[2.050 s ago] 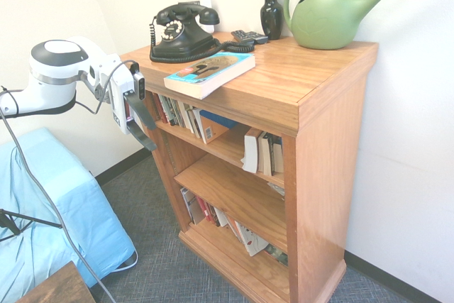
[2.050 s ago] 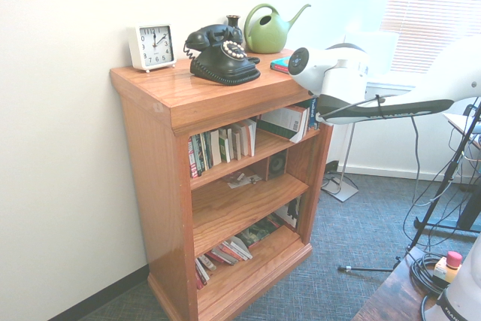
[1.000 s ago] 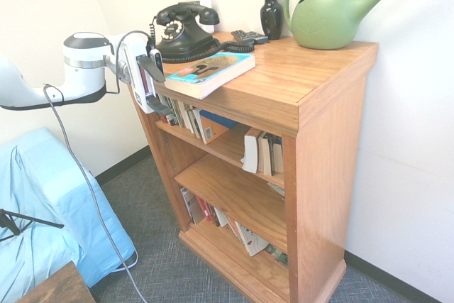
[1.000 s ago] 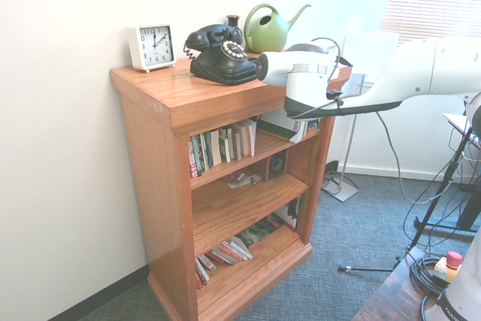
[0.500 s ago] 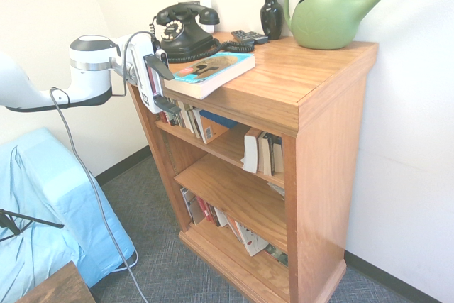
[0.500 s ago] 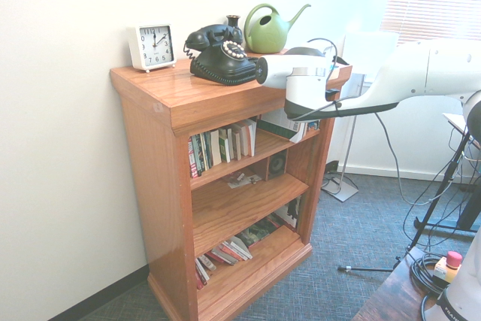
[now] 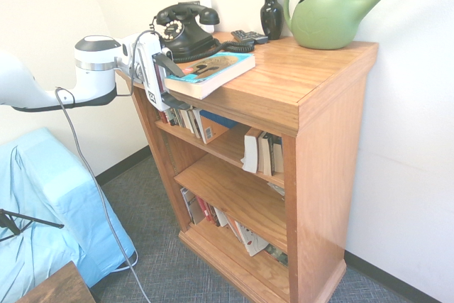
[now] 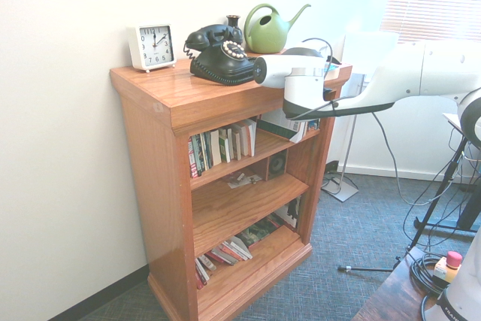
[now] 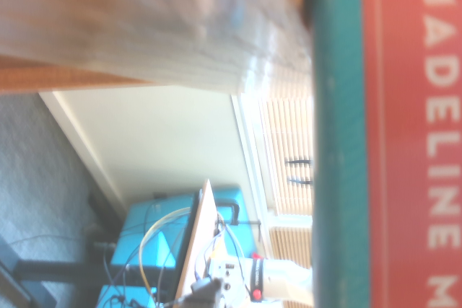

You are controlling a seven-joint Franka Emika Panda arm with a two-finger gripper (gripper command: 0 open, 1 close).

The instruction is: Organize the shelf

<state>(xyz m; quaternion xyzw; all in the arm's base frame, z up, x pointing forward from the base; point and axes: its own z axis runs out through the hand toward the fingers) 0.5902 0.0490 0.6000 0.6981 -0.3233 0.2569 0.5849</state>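
Note:
Most of the book lies flat on the wooden top [image 7: 266, 79]. My gripper should next grab the book by its overhanging end [image 7: 183, 84], where a finger fits underneath.
The shelf [image 7: 326, 140] [image 8: 150, 155] is an orange-brown wooden bookcase with a thick top and three tiers. A teal-covered book [image 7: 213, 70] lies flat on its top, sticking out over the front edge. My gripper [image 7: 184, 90] is level with the book's near end and stands open. One finger [image 7: 172, 66] is above the book's corner and the other below the shelf top's edge. In the wrist view the book's red and teal spine [image 9: 390, 135] fills the side, very close. In the second exterior view the arm's wrist [image 8: 297, 73] hides the fingers.
On the top stand a black rotary phone [image 7: 184, 30] [image 8: 222, 54], a remote [image 7: 248, 35], a black vase [image 7: 271, 13], a green watering can [image 7: 330, 15] [image 8: 267, 29] and a white clock [image 8: 152, 46]. Rows of books [image 7: 191, 118] stand in the upper and bottom tiers. A blue-covered block [image 7: 42, 204] sits at the left.
The gripper has risen from beside the upper tier to the shelf top's height and moved in to the book's near end. It stays open.

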